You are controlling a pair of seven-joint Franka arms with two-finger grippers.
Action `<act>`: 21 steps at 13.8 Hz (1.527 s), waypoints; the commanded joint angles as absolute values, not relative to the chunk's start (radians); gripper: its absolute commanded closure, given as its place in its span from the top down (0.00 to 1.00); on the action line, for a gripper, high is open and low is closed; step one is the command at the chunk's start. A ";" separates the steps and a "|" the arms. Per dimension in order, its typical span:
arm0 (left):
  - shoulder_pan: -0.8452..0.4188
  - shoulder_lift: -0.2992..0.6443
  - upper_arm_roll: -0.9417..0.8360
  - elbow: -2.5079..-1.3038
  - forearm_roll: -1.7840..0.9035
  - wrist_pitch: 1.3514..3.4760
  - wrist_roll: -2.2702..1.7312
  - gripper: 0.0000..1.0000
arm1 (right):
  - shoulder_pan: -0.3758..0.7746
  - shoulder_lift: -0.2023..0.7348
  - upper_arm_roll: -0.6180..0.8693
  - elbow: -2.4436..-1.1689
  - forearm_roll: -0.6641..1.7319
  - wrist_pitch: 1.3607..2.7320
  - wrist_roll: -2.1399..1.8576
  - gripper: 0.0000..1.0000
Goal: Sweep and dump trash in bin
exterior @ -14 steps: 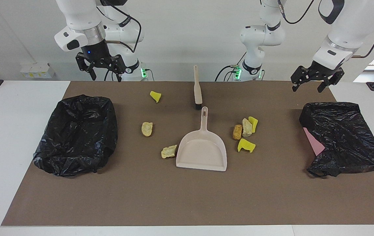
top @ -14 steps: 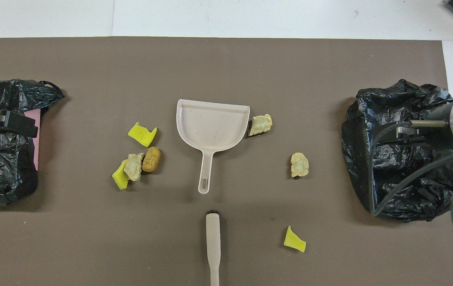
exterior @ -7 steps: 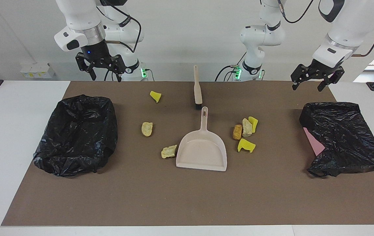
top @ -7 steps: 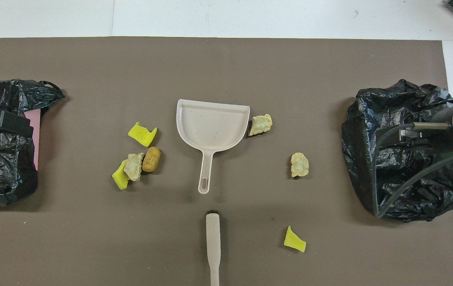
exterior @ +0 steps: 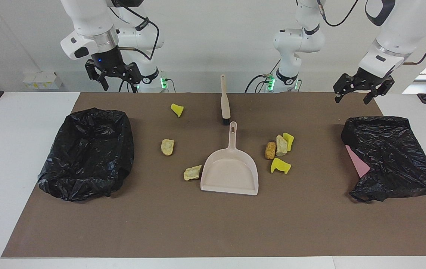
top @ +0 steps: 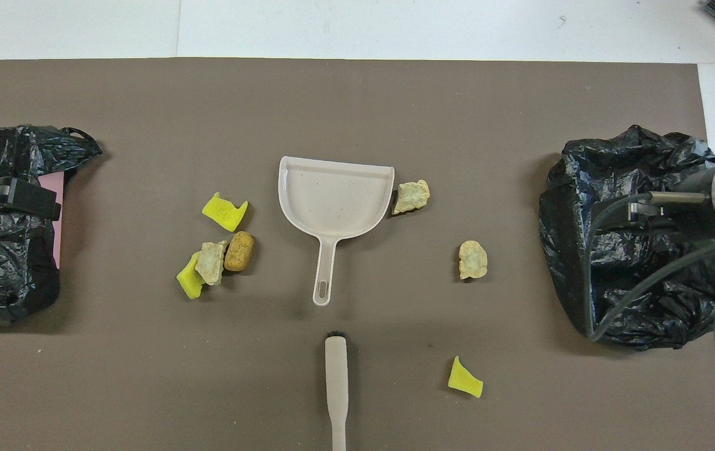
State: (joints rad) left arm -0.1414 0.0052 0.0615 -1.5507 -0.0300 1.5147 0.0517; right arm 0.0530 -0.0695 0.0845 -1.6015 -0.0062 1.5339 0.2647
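The right gripper should next grab the dustpan by its narrow handle, because the dustpan's scoop is too wide for the gripper's fingers.
Several scraps of trash lie on the brown mat. A yellow sponge bit and two tan lumps lie toward the right arm's end. A cluster of yellow bits and a brown lump lies toward the left arm's end. The beige dustpan sits in the middle, its handle pointing at the beige brush. A bin lined with a black bag stands at the right arm's end. My right gripper hangs open over the bin. My left gripper is open and holds nothing.
A second black bag with a pink edge showing lies at the left arm's end, under the left gripper in the overhead view. White table borders the mat. The right arm's cable crosses over the bin in the overhead view.
Both grippers have kept their height and stay open. The trash, dustpan and brush have not moved.
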 commanded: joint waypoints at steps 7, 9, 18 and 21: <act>-0.274 -0.153 0.067 -2.015 -0.144 1.788 0.109 1.00 | 0.153 -0.048 0.095 -1.724 -0.003 1.715 0.369 1.00; -0.346 -0.153 0.069 -2.095 -0.147 1.853 0.107 1.00 | 0.202 -0.015 0.095 -1.720 -0.008 1.771 0.437 1.00; -0.621 -0.322 0.067 -2.539 -0.175 2.137 0.037 1.00 | 0.445 0.290 0.095 -1.634 -0.026 1.999 0.690 1.00; -0.740 -0.363 0.067 -2.614 -0.175 2.206 -0.084 1.00 | 0.515 0.374 0.094 -1.589 -0.034 2.000 0.770 1.00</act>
